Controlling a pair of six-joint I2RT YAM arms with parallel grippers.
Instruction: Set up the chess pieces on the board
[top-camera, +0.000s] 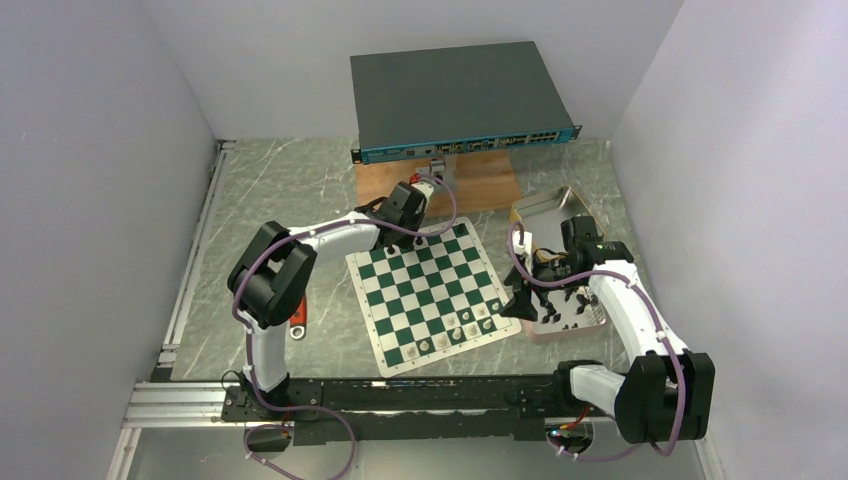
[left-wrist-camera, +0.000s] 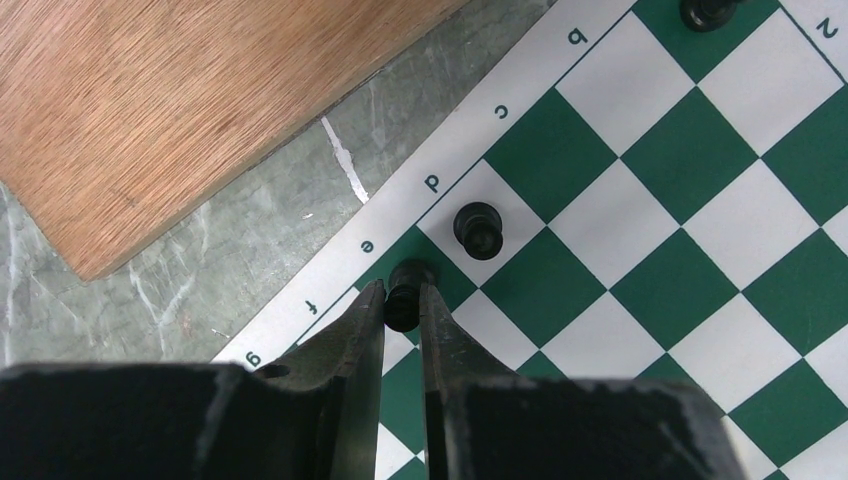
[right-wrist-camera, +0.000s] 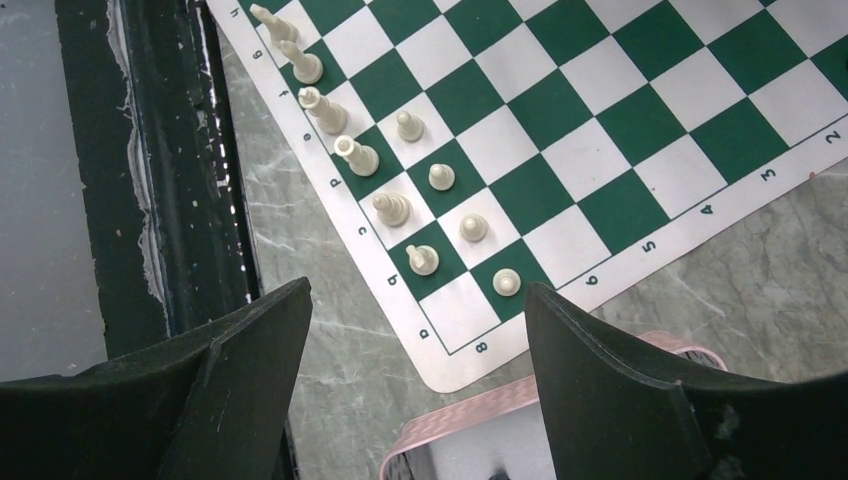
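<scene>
The black chess piece's base is inside the green square by the letter e and the piece would stand there, so the robot's left gripper needs to open.
The green and white board (top-camera: 430, 290) lies at mid-table. My left gripper (left-wrist-camera: 402, 290) is at the board's far edge (top-camera: 414, 218), shut on a black chess piece (left-wrist-camera: 411, 272) over the green edge square by the letter e. A second black piece (left-wrist-camera: 480, 230) stands on the neighbouring d square, and a third (left-wrist-camera: 705, 10) shows at the top of the left wrist view. My right gripper (right-wrist-camera: 415, 290) is open and empty, above the board's near right corner (right-wrist-camera: 470, 365) and the pink tray rim (right-wrist-camera: 470, 420). More black pieces (top-camera: 566, 300) lie in the pink tray.
Several cream pieces (right-wrist-camera: 392, 208) stand on the board's two near rows (top-camera: 455, 328). A yellow tin (top-camera: 548, 205) sits behind the pink tray (top-camera: 592, 322). A network switch (top-camera: 460, 100) rests on a wooden block (left-wrist-camera: 150, 110) beyond the board. A red-handled tool (top-camera: 297, 322) lies by the left arm.
</scene>
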